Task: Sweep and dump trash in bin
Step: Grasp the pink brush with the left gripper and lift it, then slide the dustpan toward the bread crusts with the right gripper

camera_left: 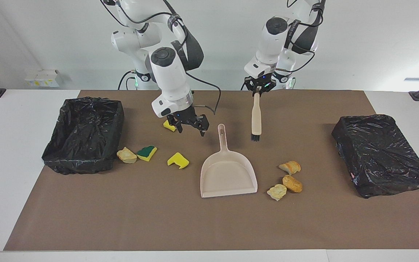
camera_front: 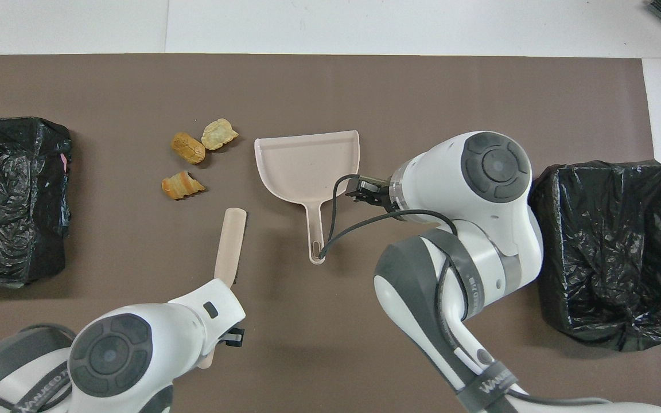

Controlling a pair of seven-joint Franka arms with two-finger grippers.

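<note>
The dustpan is far wider than my right gripper's fingers can open, so I will grab it by its narrow handle (camera_front: 315, 234) next.
My left gripper (camera_left: 256, 88) is shut on the handle top of the beige brush (camera_left: 256, 117), which hangs bristles-down over the mat beside the dustpan's handle. The brush (camera_front: 230, 241) also shows in the overhead view. The beige dustpan (camera_left: 228, 174) lies flat at mid-table. Three bread-like trash chunks (camera_left: 290, 167) (camera_left: 292, 184) (camera_left: 276, 192) lie beside its mouth, toward the left arm's end. My right gripper (camera_left: 191, 129) hangs open and empty over the mat beside the handle. A yellow sponge piece (camera_left: 168, 125) lies under it. Another yellow piece (camera_left: 178, 160), a green-topped piece (camera_left: 146, 153) and a bread chunk (camera_left: 126, 155) lie near one bin.
A black-bagged bin (camera_left: 86, 134) stands at the right arm's end of the brown mat, and a second one (camera_left: 380, 156) at the left arm's end. White table (camera_left: 9, 174) borders the mat. The right arm's cable hangs near the dustpan handle.
</note>
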